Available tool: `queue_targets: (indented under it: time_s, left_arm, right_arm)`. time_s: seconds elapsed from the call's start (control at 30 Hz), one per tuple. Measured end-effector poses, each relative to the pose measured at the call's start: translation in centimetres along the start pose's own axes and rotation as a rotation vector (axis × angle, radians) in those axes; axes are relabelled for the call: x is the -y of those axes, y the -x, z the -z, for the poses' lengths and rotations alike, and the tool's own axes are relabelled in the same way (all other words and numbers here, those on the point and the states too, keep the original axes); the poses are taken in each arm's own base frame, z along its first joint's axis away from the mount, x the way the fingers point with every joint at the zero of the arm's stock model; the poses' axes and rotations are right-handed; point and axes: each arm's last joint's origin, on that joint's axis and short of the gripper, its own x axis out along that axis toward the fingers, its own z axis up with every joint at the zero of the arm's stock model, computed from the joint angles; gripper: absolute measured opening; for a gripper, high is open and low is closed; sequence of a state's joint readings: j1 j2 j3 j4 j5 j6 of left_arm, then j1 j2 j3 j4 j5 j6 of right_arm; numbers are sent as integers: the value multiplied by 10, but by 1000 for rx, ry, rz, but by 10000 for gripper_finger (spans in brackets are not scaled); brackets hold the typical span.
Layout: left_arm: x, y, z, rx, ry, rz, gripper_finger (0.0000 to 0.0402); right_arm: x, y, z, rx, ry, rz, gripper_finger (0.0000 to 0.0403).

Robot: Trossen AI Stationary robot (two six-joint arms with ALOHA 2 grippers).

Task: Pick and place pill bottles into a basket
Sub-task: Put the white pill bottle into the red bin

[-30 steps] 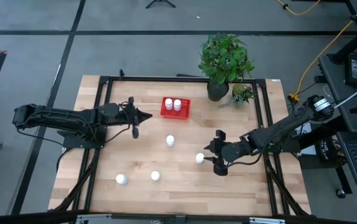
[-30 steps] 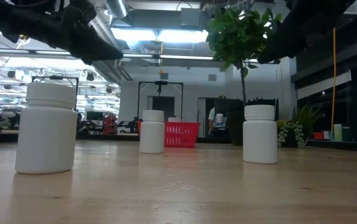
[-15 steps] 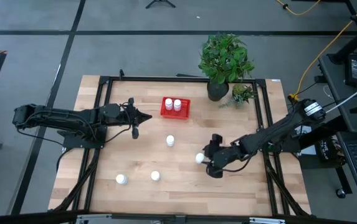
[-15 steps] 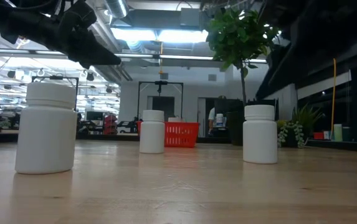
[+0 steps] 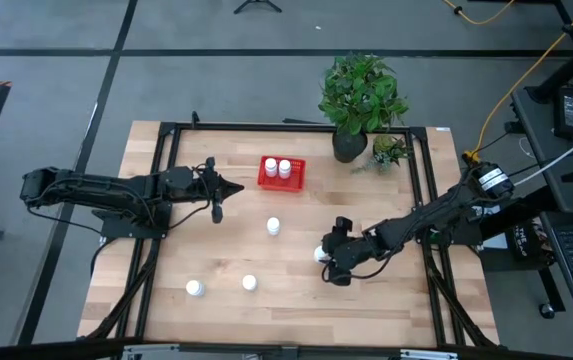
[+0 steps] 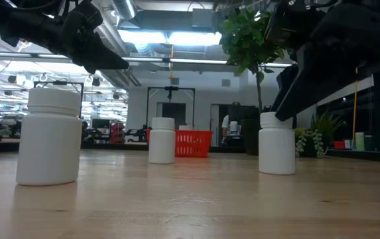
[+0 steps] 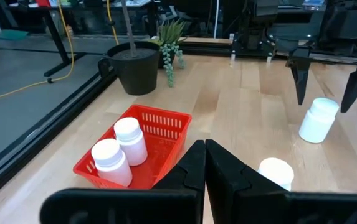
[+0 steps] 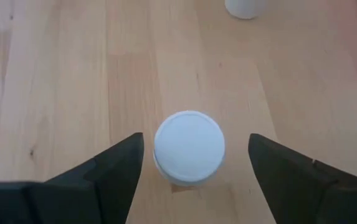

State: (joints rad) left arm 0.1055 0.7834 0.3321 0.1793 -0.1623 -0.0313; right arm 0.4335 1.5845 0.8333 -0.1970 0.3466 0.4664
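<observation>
My right gripper grabs the pill bottle by its white cap (image 5: pixel 321 252) next, since the bottle goes into the red basket (image 5: pixel 295 181) after that.
Two white pill bottles (image 5: pixel 279 168) stand in the red basket (image 5: pixel 295 181) at the table's far middle. They also show in the left wrist view (image 7: pixel 121 149). Several more bottles stand upright on the table: one (image 5: pixel 273 227) near the middle, two (image 5: pixel 249 283) (image 5: pixel 195 288) near the front. My right gripper (image 8: pixel 195 142) is open, its fingers (image 8: pixel 113 167) standing on either side of one more bottle (image 8: pixel 189 148) with a gap on each side. That bottle also shows in the high view (image 5: pixel 318 254). My left gripper (image 7: pixel 204 157) is shut and empty, above the table left of the basket (image 5: pixel 216 190).
A dark plant pot (image 5: pixel 349 146) with a green plant and a small plant (image 5: pixel 388 150) stand at the far right of the table, right of the basket. Black frame rails (image 5: pixel 161 160) run along the table's left and right sides.
My right gripper has gone toward the table's left edge and come down, so that its open fingers now stand on either side of the bottle right of the middle. The bottle has stayed in place.
</observation>
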Motion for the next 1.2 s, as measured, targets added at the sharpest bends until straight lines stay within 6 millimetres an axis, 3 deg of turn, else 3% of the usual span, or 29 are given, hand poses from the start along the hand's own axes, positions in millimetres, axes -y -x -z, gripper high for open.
queue_targets:
  time_s: [0.37,0.87,1.2]
  left_arm:
    - [0,0,0,0,0,0,3]
    - [0,0,0,-4,0,0,2]
    - [0,0,0,-4,0,0,7]
  right_arm:
    - [1,-15,3,-21,0,10,288]
    - [1,-14,0,9,27,-3,251]
    - [5,-16,-4,-11,17,-56,150]
